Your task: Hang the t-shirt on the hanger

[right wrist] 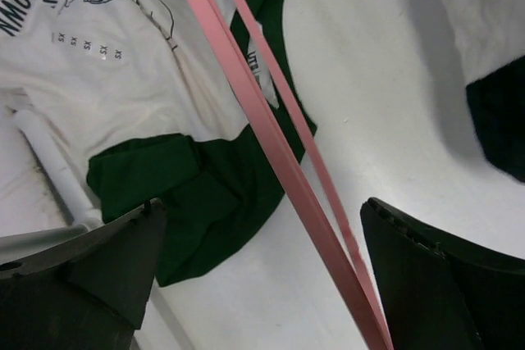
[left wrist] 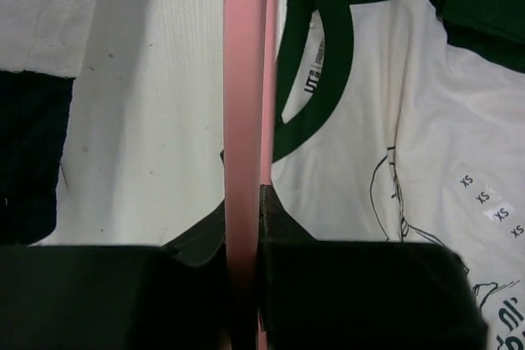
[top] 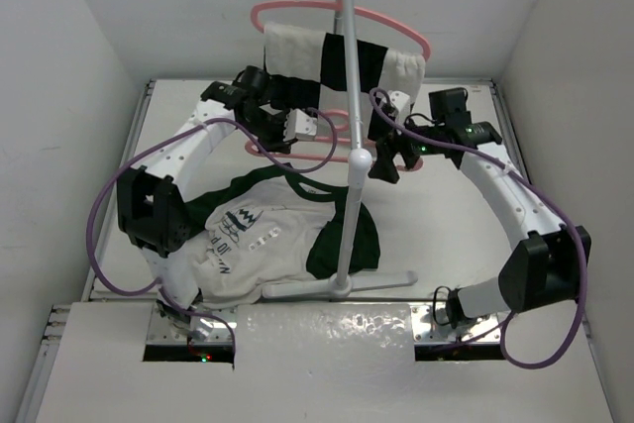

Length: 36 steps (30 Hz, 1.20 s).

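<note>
The hanger's ends should stay free for the t-shirt's collar, so my right gripper should next grab the hanger across its bars (top: 375, 153) beside the hanger's hook.
The t-shirt (top: 263, 235), cream with dark green sleeves and collar, lies flat on the table left of the stand's pole. It also shows in the left wrist view (left wrist: 410, 120) and the right wrist view (right wrist: 123, 63). The hanger (top: 319, 158), thin and pink, is held level above the shirt's collar. My left gripper (top: 302, 129) is shut on the hanger's bar (left wrist: 244, 104). My right gripper (top: 391, 151) is open, and the hanger's two pink bars (right wrist: 271, 145) pass between its jaws without touching them.
A white stand with a tall pole (top: 349, 96) and flat base (top: 337, 289) rises mid-table. At its top hangs a twin pink hanger with black-and-white checkered cloth (top: 342, 61), also in both wrist views (left wrist: 33, 153) (right wrist: 492, 38). White walls enclose the table.
</note>
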Tool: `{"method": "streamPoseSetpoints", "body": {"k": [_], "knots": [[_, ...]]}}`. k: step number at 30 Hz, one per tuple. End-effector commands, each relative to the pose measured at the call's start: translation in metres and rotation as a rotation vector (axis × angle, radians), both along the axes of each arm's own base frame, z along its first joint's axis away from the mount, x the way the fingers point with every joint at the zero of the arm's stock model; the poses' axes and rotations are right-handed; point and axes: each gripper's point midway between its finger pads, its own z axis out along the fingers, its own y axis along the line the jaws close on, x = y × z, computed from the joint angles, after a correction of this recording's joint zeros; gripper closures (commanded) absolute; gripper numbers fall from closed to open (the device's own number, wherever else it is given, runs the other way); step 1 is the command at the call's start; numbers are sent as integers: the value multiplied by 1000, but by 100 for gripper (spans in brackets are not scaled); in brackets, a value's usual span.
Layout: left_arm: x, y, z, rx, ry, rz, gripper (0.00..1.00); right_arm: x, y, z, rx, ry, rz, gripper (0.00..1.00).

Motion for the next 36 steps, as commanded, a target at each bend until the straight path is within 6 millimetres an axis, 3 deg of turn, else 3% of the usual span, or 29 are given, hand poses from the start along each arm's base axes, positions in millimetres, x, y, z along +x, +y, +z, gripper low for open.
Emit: {"method": "streamPoseSetpoints", "body": {"k": [1, 6, 10, 14, 15, 18, 20, 22, 23, 25, 26, 30, 34, 36], "knots": [[-6, -2, 15, -3, -41, -70, 100, 24, -1, 31, -74, -178, 23, 1], [-3, -1, 20, -9, -67, -58, 100, 26, 16, 38, -50, -216, 89, 1], [-8, -3, 23, -21, -60, -78, 100, 22, 47, 32, -62, -218, 191, 3], [-15, -3, 26, -30, -53, -96, 100, 34, 66, 24, 6, -197, 197, 9], [-17, -3, 25, -26, -51, -103, 100, 42, 70, 29, 29, -233, 192, 12], [-22, -1, 25, -25, -49, -107, 100, 50, 82, 32, 88, -246, 178, 29], [-23, -3, 28, -40, -46, -99, 100, 50, 85, 22, 111, -205, 133, 59], [-23, -7, 32, -70, -30, -80, 100, 49, 91, 21, 144, -217, 134, 64], [-21, -9, 34, -84, -36, -69, 100, 42, 93, 11, 163, -173, 130, 74], [-21, -13, 35, -109, -19, -53, 100, 38, 94, 8, 186, -167, 121, 86], [-20, -14, 36, -116, -18, -47, 100, 35, 94, 7, 195, -160, 120, 96], [-10, -15, 35, -122, -6, 29, 100, 23, 92, 3, 191, -134, 142, 100], [10, -12, 38, -111, -41, 131, 74, 9, 93, -2, 200, -76, 178, 100], [9, -11, 36, -108, -29, 142, 68, 2, 93, -5, 208, -43, 196, 100]]}}
